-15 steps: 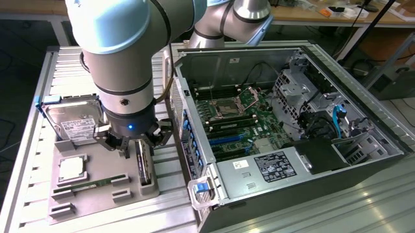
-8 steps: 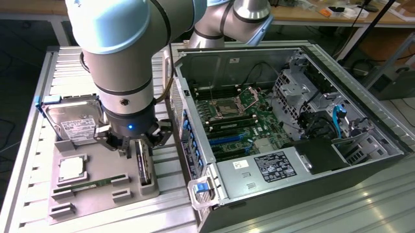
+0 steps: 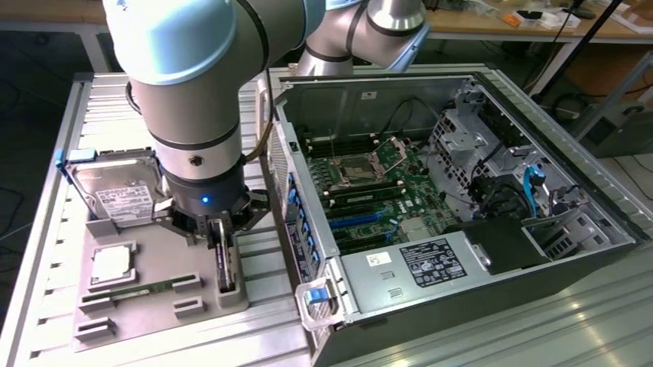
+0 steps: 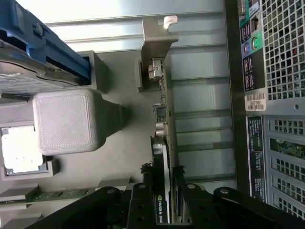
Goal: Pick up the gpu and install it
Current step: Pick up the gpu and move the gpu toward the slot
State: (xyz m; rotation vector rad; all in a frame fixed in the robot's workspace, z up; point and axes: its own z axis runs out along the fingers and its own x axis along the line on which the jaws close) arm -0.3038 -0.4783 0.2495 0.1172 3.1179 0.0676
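Note:
The robot's gripper should lift the GPU (image 4: 160, 183) up out of the gray tray next, because its fingers are already closed around the card while the card still sits in the tray.
The gpu (image 3: 225, 264) stands on edge in a slot of the grey holder plate (image 3: 153, 310), beside the open computer case (image 3: 571, 252). In the wrist view the gpu (image 4: 162, 138) is a thin black card seen edge-on, with its silver end bracket (image 4: 155, 52) at the far end. My gripper (image 3: 222, 238) is lowered straight over it. The black fingers (image 4: 143, 202) straddle the card's near end, one on each side. The gripper (image 4: 162, 205) is closed on the card, which rests in its slot.
On the holder plate are a silver hard drive (image 3: 118, 191), a processor chip (image 3: 112, 264) and a memory stick (image 3: 138, 290). The case lies open with the motherboard (image 3: 393, 195) exposed; its rear panel (image 4: 271, 95) is close beside the card. A grey holder block (image 4: 64, 121) stands nearby.

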